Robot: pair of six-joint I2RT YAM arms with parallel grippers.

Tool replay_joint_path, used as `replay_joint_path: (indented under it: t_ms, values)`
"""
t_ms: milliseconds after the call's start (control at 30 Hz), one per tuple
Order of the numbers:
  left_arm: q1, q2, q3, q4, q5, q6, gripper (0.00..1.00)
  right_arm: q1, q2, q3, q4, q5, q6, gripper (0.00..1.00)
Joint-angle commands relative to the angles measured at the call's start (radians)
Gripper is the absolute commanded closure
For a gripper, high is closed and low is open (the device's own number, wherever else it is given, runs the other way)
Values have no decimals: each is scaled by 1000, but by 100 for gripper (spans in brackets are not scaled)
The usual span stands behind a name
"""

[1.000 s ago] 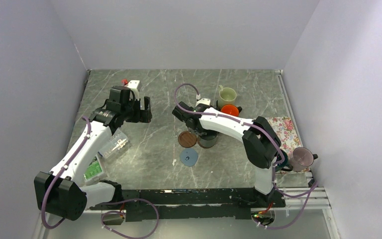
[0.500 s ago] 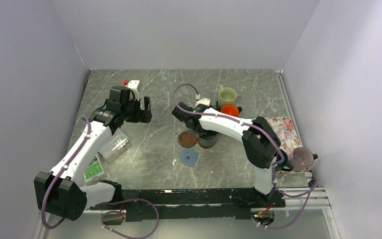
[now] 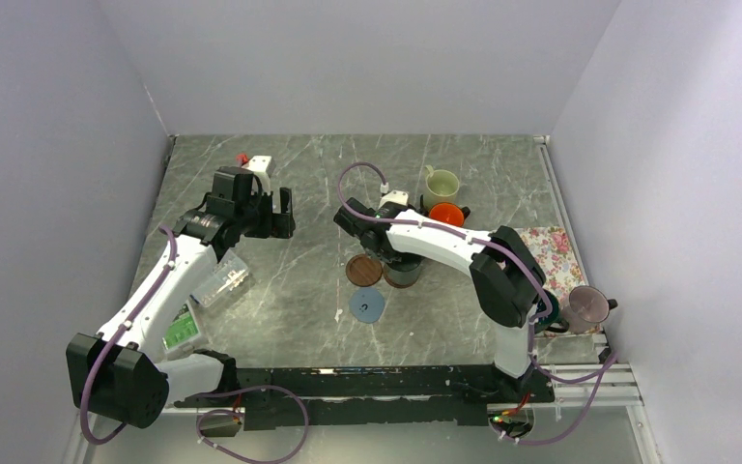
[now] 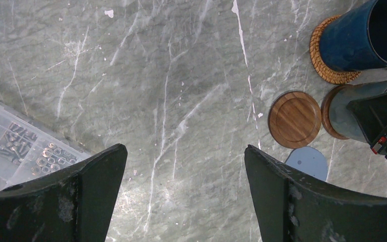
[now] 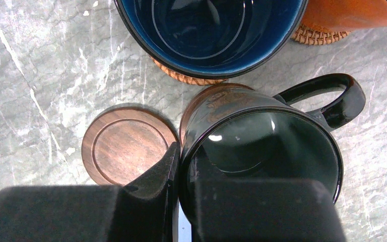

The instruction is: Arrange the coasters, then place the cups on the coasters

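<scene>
The base of the dark green cup (image 3: 404, 274) is over the dark brown coaster, so the cup would stay upright. The robot's right gripper should open now.
My right gripper (image 5: 184, 166) is shut on the rim of a dark green cup (image 5: 262, 146), one finger inside it and one outside. That cup (image 3: 404, 274) stands over a dark brown coaster (image 5: 201, 98); whether it rests on it I cannot tell. An empty dark brown coaster (image 5: 123, 146) lies just to its left, and a blue-grey coaster (image 3: 367, 306) nearer me. The dark blue cup (image 4: 363, 35) sits on a tan woven coaster (image 4: 322, 65). The orange cup (image 3: 447, 214) and cream cup (image 3: 442, 184) stand behind. My left gripper (image 4: 183, 147) hangs open over bare table, left of the group.
A clear plastic box (image 3: 220, 280) of small parts lies under my left arm, with a green packet (image 3: 182, 332) nearer me. The floral tray (image 3: 556, 256) sits at the right edge, a mauve-grey cup (image 3: 587, 306) at its near end. Walls close in on three sides.
</scene>
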Motion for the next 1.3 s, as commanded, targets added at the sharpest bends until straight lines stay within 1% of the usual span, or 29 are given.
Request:
replay_joint_path:
  t_ms: [0,200,300,400,467,600,667,800,867,933,1000,1133,1167,1267]
  values:
    - [3,-34,1,26,0,11,7,6,-13,-6,21,13,18,93]
    - [3,-39,-1,27,0,11,7,6,-19,-2,9,14,18,86]
    - [3,-45,-4,32,3,11,7,6,-25,-2,10,7,16,79]
    - [3,-48,-5,33,0,13,7,5,-34,2,4,4,18,77]
    - [3,-47,-5,31,-2,14,7,5,-48,-2,11,0,15,71]
    - [3,-46,-4,31,-4,14,7,5,-72,9,-8,-2,15,66]
    - [3,-48,-5,32,-6,12,7,6,-96,12,-11,-11,11,62]
    - [3,-59,-10,37,-15,11,7,5,-176,10,-18,-27,-6,57]
    - [3,-64,-11,39,-19,9,7,5,-224,7,-6,-57,-51,53]
    - [3,-68,-11,41,-23,8,7,5,-279,7,13,-82,-99,48]
    - [3,-74,-12,40,-26,6,7,5,-337,1,31,-92,-143,46]
    - [3,-90,-19,48,-27,6,7,3,-437,6,21,-34,-245,39]
    - [3,-94,-19,48,-27,6,7,1,-481,7,6,5,-288,32]
    - [3,-92,-19,47,-27,6,7,-18,-526,-9,-22,63,-312,27]
